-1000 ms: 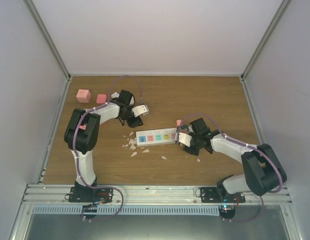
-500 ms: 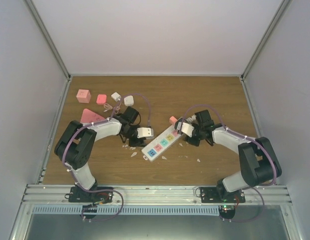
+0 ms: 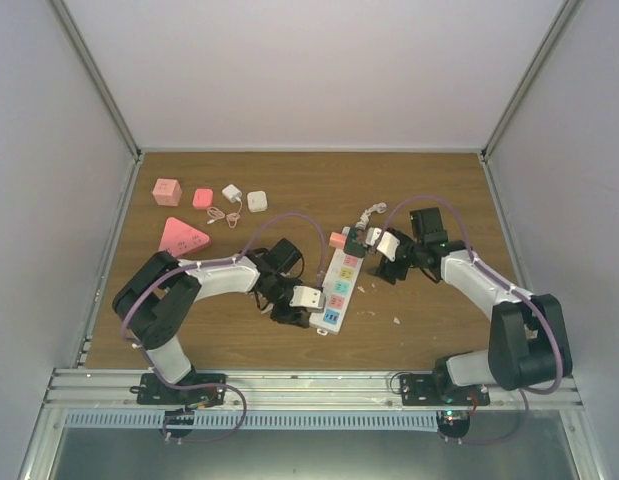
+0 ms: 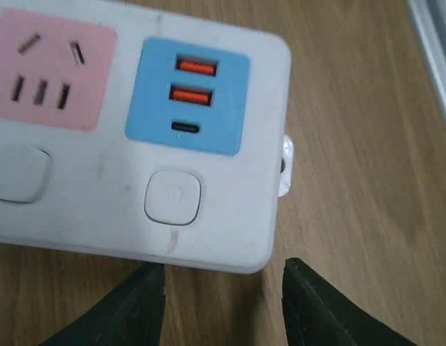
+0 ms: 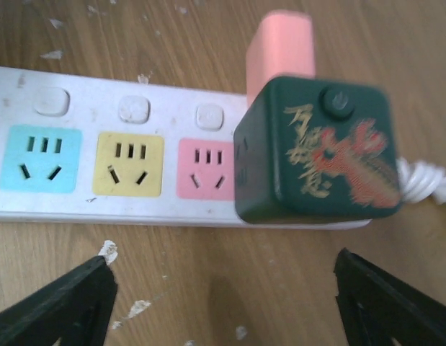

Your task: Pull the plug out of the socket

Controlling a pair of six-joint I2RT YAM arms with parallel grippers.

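Observation:
My right gripper should next grab the plug's outlet-side and cord-side surfaces to pull the dark green plug off the socket [image 3: 338, 287].
The socket [image 3: 338, 287], a long white strip with pastel outlet faces, lies almost lengthwise on the wooden table. A dark green cube plug [image 5: 316, 158] with a red-gold dragon design sits in its far, cord end [image 3: 355, 246]. My right gripper [image 5: 223, 288] is open beside the strip, its fingers [image 5: 57, 310] wide apart and touching neither strip nor plug [image 3: 381, 250]. My left gripper [image 4: 223, 288] is open at the strip's near end [image 3: 311, 305], just short of the blue USB face [image 4: 186, 101]. Only bare wood lies between its fingers.
A pink plug [image 3: 337, 240] sits in the left side of the green cube plug. The strip's coiled white cord [image 3: 367, 215] trails toward the back. At the back left lie a pink cube [image 3: 167, 191], a small pink block [image 3: 202, 198], two white adapters [image 3: 232, 192] and a pink triangle [image 3: 184, 237]. White crumbs [image 3: 396, 321] dot the wood.
The strip has swung from lying crosswise to nearly lengthwise. My left gripper came forward to its near end. My right gripper has opened wide and drawn back to the right.

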